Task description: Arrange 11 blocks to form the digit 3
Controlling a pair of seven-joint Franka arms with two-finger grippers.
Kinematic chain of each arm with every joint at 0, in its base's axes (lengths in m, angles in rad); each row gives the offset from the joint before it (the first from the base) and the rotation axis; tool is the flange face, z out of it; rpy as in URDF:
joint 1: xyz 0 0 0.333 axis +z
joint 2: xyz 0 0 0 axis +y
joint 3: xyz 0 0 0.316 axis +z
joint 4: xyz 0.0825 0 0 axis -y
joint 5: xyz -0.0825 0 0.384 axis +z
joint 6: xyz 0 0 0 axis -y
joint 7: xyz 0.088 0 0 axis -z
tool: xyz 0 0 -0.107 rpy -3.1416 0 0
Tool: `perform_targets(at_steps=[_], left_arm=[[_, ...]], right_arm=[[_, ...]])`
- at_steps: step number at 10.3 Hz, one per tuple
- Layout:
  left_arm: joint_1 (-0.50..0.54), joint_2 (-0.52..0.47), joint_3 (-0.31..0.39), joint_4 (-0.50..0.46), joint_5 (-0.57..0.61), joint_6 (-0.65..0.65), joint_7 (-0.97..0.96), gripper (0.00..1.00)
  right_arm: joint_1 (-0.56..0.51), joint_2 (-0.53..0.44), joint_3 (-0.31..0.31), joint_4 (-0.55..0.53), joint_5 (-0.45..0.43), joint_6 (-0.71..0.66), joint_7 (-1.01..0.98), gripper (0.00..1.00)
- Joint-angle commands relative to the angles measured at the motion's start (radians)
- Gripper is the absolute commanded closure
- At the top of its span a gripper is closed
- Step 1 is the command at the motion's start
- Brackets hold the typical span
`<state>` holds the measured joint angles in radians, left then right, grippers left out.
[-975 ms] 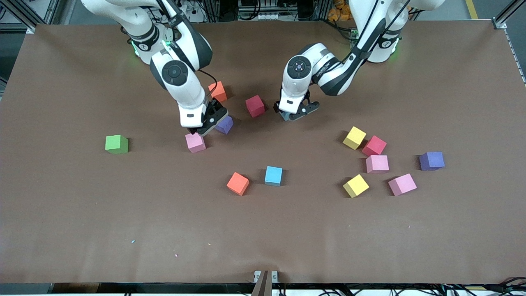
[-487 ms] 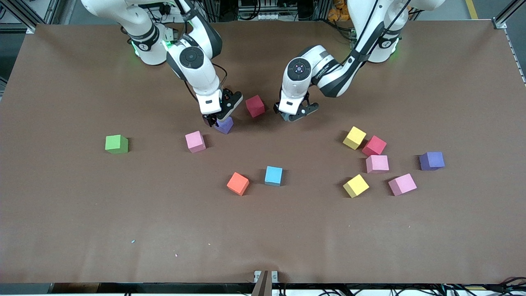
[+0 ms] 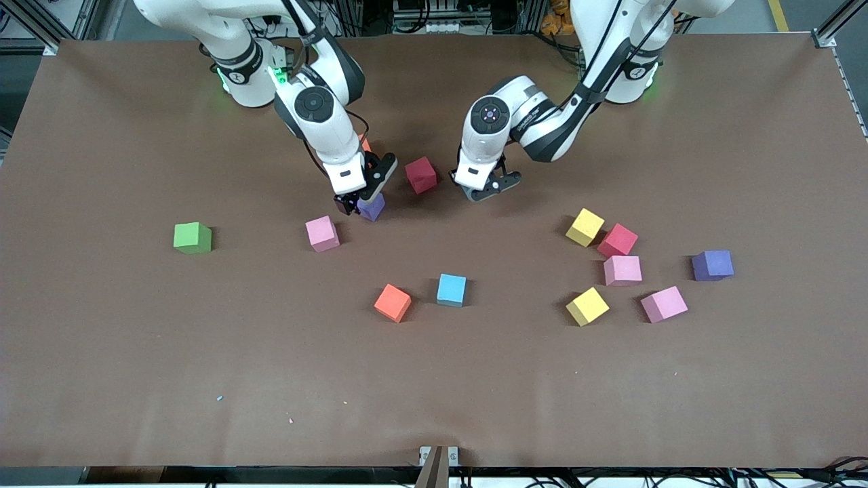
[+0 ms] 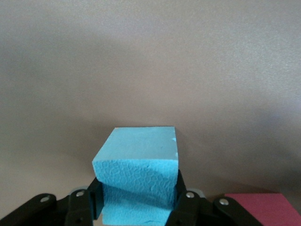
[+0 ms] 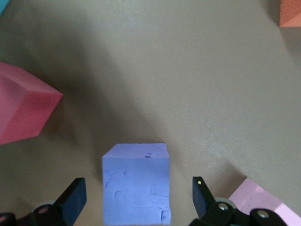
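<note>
The right gripper picks up the purple block (image 3: 373, 207) by its two opposite sides next, to add a block to the digit 3.
My right gripper (image 3: 355, 201) is open and just above a purple block (image 3: 373, 207); in the right wrist view this block (image 5: 136, 179) sits between the spread fingers (image 5: 75, 200), which do not touch it. My left gripper (image 3: 484, 189) is shut on a light blue block (image 4: 136, 160), low at the table beside a red block (image 3: 421, 175). Loose blocks: pink (image 3: 322, 233), orange (image 3: 393, 302), light blue (image 3: 451, 289), yellow (image 3: 584, 226), red (image 3: 617, 240), pink (image 3: 622, 270), yellow (image 3: 587, 306), pink (image 3: 664, 303), purple (image 3: 713, 265). An orange block (image 3: 366, 144) is mostly hidden by the right arm.
A green cube (image 3: 192, 237) sits alone toward the right arm's end of the table. The brown table (image 3: 434, 393) is bare nearer to the front camera than the blocks. The red block also shows in the left wrist view (image 4: 258, 209) and the right wrist view (image 5: 23, 110).
My right gripper left the pink block, moved over to the purple block and is still above it. My left gripper has hardly moved.
</note>
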<state>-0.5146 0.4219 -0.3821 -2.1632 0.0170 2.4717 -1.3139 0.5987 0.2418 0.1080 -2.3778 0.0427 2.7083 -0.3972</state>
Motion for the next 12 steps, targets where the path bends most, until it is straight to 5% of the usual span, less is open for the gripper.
perform_targets(at_steps=[1,10,12], left_arm=[[-0.028,-0.003,0.003,0.013,0.026,-0.011,0.016,0.87],[-0.062,-0.008,-0.015,0.097,0.08,-0.194,0.248,0.89],[-0.07,-0.002,-0.015,0.095,0.08,-0.198,0.301,0.88]], right_arm=[[-0.008,0.022,0.005,-0.006,0.009,0.024,-0.034,0.0],[-0.002,0.066,0.005,-0.003,0.009,0.047,-0.034,0.0],[0.0,0.068,0.005,-0.001,0.009,0.047,-0.034,0.17]])
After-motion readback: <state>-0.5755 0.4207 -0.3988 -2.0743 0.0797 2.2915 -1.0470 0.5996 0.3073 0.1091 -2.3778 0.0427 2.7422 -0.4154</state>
